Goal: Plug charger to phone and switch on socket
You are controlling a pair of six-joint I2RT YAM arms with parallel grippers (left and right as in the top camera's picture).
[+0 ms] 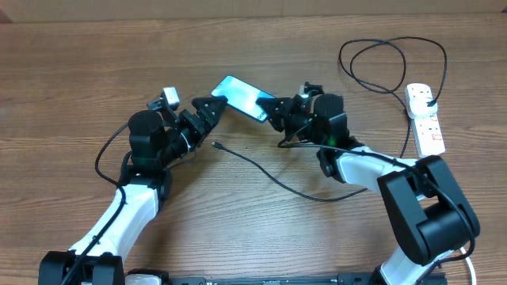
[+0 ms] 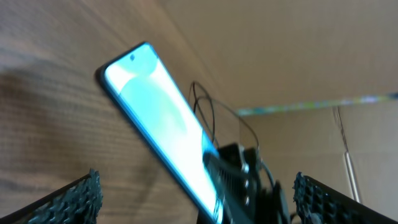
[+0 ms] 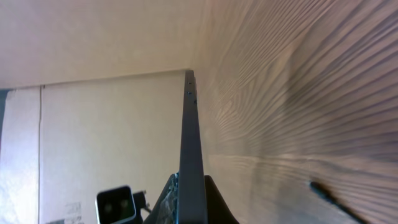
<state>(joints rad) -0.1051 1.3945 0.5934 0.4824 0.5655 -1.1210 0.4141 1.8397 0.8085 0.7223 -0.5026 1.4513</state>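
Next, my left gripper grabs the phone (image 1: 242, 96) by the end opposite my right gripper. That leaves the phone's other end free to plug the charger into.
The phone (image 1: 242, 96), with a lit light blue screen, is held tilted above the table by its right end in my shut right gripper (image 1: 273, 111). My left gripper (image 1: 214, 106) is open at the phone's left end, not touching it. In the left wrist view the phone (image 2: 158, 118) slants between my open fingers (image 2: 196, 186). In the right wrist view the phone (image 3: 191, 137) shows edge-on, clamped in the jaws (image 3: 193, 196). The charger's connector tip (image 1: 215, 144) lies on the table below the phone. Its black cable runs right and loops to a plug in the socket (image 1: 428, 131).
The white power strip lies at the far right with its thick white cord trailing toward the front. The black cable makes a large loop (image 1: 388, 67) at the back right and crosses the table middle (image 1: 277, 180). The table is brown wood.
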